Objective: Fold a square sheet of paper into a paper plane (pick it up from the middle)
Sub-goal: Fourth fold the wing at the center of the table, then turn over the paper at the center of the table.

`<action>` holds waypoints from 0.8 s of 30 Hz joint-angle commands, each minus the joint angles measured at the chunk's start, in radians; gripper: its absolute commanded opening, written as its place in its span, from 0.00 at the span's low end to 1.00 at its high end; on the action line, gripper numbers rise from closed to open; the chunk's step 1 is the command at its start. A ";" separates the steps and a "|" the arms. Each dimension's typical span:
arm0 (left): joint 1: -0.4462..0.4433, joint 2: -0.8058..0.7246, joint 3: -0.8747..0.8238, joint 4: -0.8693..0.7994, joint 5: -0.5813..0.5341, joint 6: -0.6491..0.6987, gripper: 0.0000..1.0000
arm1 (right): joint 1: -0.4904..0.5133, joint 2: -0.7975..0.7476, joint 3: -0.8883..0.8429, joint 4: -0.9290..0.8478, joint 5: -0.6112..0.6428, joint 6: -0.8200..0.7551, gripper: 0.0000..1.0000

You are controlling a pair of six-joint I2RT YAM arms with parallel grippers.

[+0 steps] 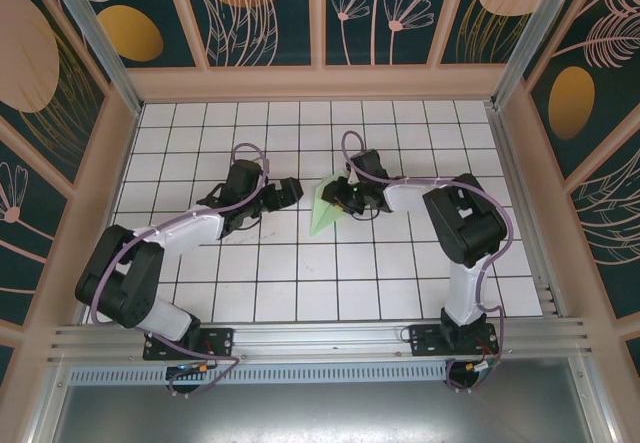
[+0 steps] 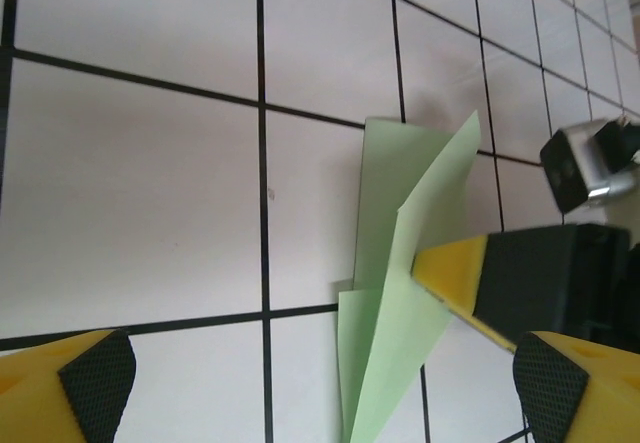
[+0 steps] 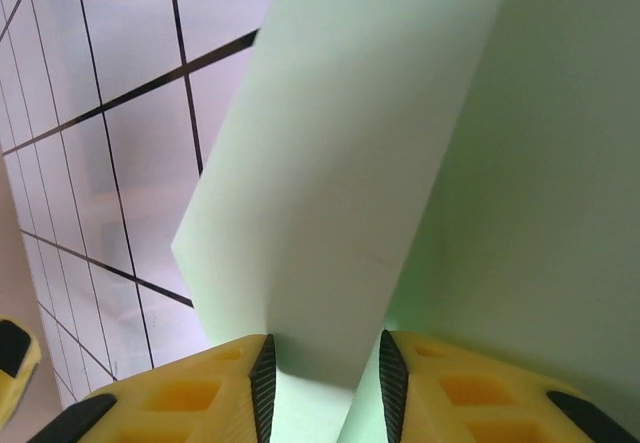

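The robot should next use its right gripper to grab the paper's raised fold (image 1: 321,204) (image 2: 393,275) and lift it, so the left gripper can take the paper from the right gripper and turn it over.
The pale mint-green sheet of paper (image 1: 326,206) lies at the table's middle, folded into a narrow pointed shape with one flap standing up. In the left wrist view the paper (image 2: 400,263) has layered folds and a raised wing. My left gripper (image 1: 292,191) hovers just left of it, and its jaws (image 2: 320,383) are wide open with nothing held. My right gripper (image 1: 345,198) reaches in from the right. Its pads (image 3: 322,383) stand a little apart on either side of a raised fold of the paper (image 3: 350,163). One of its yellow fingers (image 2: 455,273) touches the wing.
The white grid-tiled table (image 1: 300,283) is walled by a wooden frame and patterned panels (image 1: 320,13). A metal rail (image 1: 330,338) at the near edge carries both arm bases.
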 commanded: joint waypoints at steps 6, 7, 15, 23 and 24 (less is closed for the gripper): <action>0.029 -0.015 -0.030 0.038 0.035 -0.048 0.99 | 0.039 -0.022 -0.046 0.126 -0.019 0.038 0.28; 0.033 -0.015 -0.033 0.038 0.040 -0.060 0.98 | 0.041 -0.021 -0.047 0.133 -0.021 0.041 0.25; 0.073 -0.038 -0.029 0.034 0.176 -0.074 0.99 | 0.013 -0.107 -0.079 0.280 -0.075 0.058 0.04; 0.082 -0.078 -0.024 0.184 0.418 -0.157 0.99 | -0.076 -0.155 -0.102 0.604 -0.305 0.250 0.02; 0.080 -0.080 -0.025 0.207 0.438 -0.171 0.98 | -0.082 -0.155 -0.101 0.638 -0.327 0.277 0.02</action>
